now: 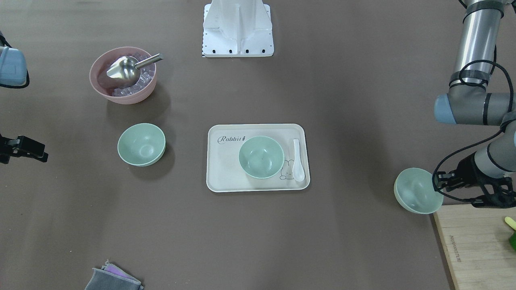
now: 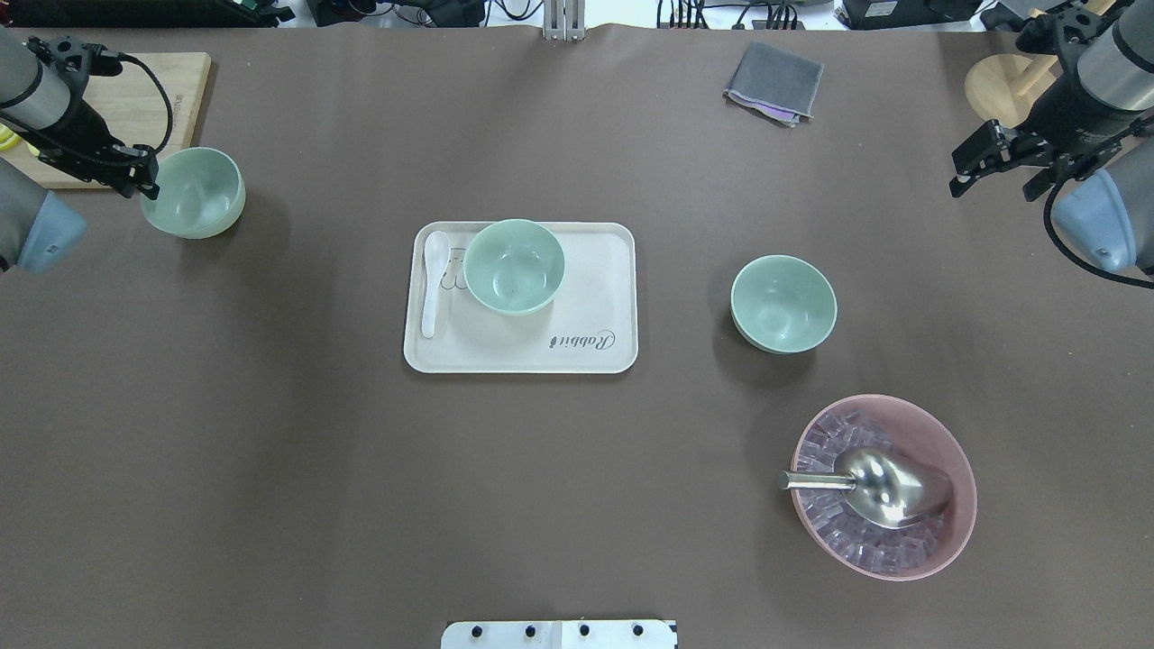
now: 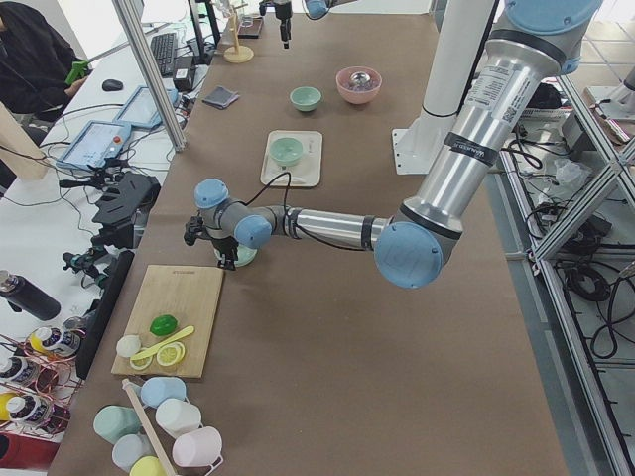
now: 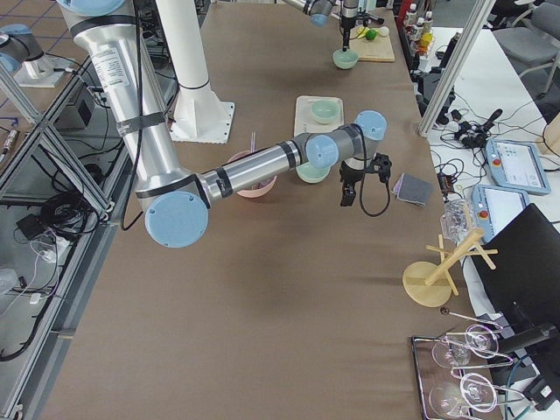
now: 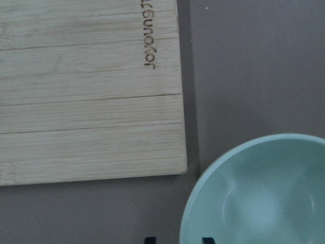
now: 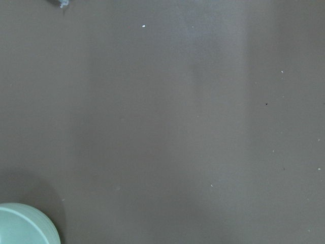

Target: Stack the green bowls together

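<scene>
I will stack the green bowls together on the tray. For that, I will next pick up the outlying green bowl on the tabletop beside the cutting board by its rim with my left gripper.
Three pale green bowls show. One green bowl stands upright on the cream tray. A second green bowl stands on the table to its right, and its rim shows in the right wrist view. My left gripper is part open on the rim of the third green bowl at the far left, beside the cutting board. That bowl is upright, and in the left wrist view the fingertips straddle its rim. My right gripper is open and empty, up at the far right.
A pink bowl with ice cubes and a metal scoop stands near right. A white spoon lies on the tray. A wooden cutting board is far left, a grey cloth far centre-right, a wooden stand far right.
</scene>
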`<action>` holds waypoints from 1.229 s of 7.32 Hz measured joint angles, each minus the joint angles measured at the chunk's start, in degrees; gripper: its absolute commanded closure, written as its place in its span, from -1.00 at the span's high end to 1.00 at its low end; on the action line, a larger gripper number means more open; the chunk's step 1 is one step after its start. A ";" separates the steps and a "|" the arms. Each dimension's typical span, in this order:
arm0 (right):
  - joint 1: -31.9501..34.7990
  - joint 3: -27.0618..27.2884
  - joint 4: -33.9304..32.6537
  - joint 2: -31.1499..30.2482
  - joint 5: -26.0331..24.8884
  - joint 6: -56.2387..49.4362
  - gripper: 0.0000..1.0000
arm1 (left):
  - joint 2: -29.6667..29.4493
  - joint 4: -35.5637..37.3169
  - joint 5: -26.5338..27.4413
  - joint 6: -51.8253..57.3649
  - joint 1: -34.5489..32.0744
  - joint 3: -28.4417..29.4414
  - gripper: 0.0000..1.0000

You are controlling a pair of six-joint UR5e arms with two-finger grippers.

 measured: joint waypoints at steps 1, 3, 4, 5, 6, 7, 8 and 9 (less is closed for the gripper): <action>0.01 0.03 0.00 -0.08 0.00 0.00 1.00 | -0.11 -0.18 0.00 0.00 0.04 0.23 -0.65; -0.03 0.09 0.00 -0.14 0.00 0.05 1.00 | -0.45 -0.59 0.00 -0.06 0.07 0.75 -1.00; -0.03 0.20 0.00 -0.17 0.00 0.08 1.00 | -0.69 -0.61 -0.13 -0.19 0.07 0.80 -1.00; 0.00 0.35 0.00 -0.21 0.02 0.08 1.00 | -0.99 -0.58 -0.42 -0.63 -0.05 0.69 -1.00; 0.03 0.44 0.00 -0.22 0.06 0.07 1.00 | -1.51 -0.37 -1.00 -1.17 -0.44 0.50 -1.00; 0.02 0.47 0.00 -0.17 0.06 0.03 1.00 | -2.24 0.28 -2.02 -1.49 -1.04 0.39 -1.00; -0.14 0.52 0.00 0.01 0.03 0.01 1.00 | -3.15 1.86 -3.22 -1.68 -1.70 0.04 -1.00; -0.77 0.56 0.00 0.42 -0.01 0.21 1.00 | -4.34 4.42 -4.12 -2.10 -2.12 -0.86 -1.00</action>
